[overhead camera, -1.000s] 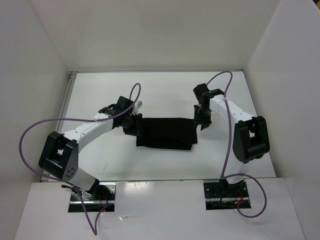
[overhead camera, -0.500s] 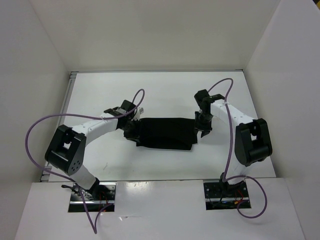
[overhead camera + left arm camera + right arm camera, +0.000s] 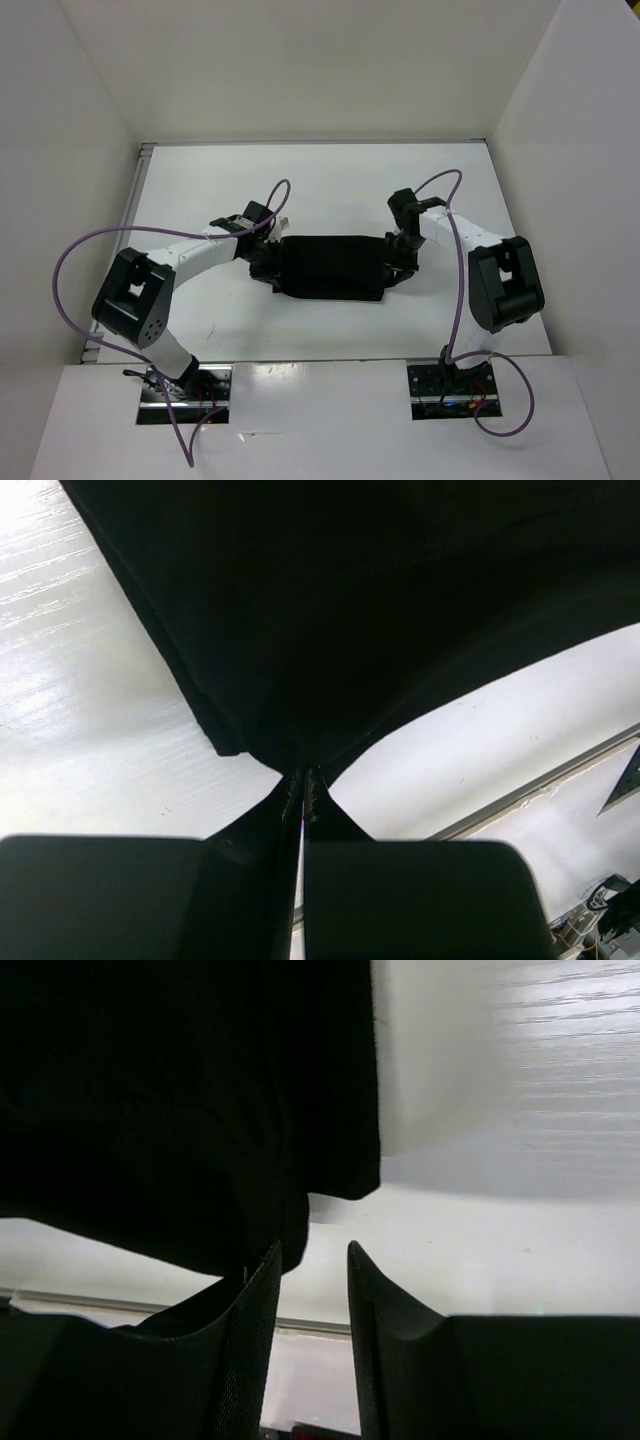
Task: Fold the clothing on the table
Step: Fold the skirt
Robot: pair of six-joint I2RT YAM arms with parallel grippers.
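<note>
The clothing needs to be folded evenly, so I should pinch the clothing's near corner (image 3: 381, 295) (image 3: 291, 1257) with my right gripper next. It is opposite the edge of the clothing my left gripper holds.
The clothing (image 3: 332, 267) is a black garment folded into a wide band, lying in the middle of the white table (image 3: 330, 185). My left gripper (image 3: 267, 260) is at its left end. In the left wrist view that gripper (image 3: 303, 780) is shut on a pinched edge of the clothing (image 3: 380, 600). My right gripper (image 3: 400, 260) is at the garment's right end. In the right wrist view it (image 3: 312, 1255) stands open, and a corner of the clothing (image 3: 180, 1090) hangs just at the tip of its left finger (image 3: 262, 1290), not pinched.
White walls (image 3: 80, 150) close in the table on the left, back and right. A metal strip (image 3: 300, 143) runs along the far edge. Purple cables (image 3: 70, 265) loop off both arms. The arm bases (image 3: 185, 390) stand at the near edge.
The left gripper has closed on the left edge of the clothing. The right gripper has moved down and inward to the garment's right end, still open.
</note>
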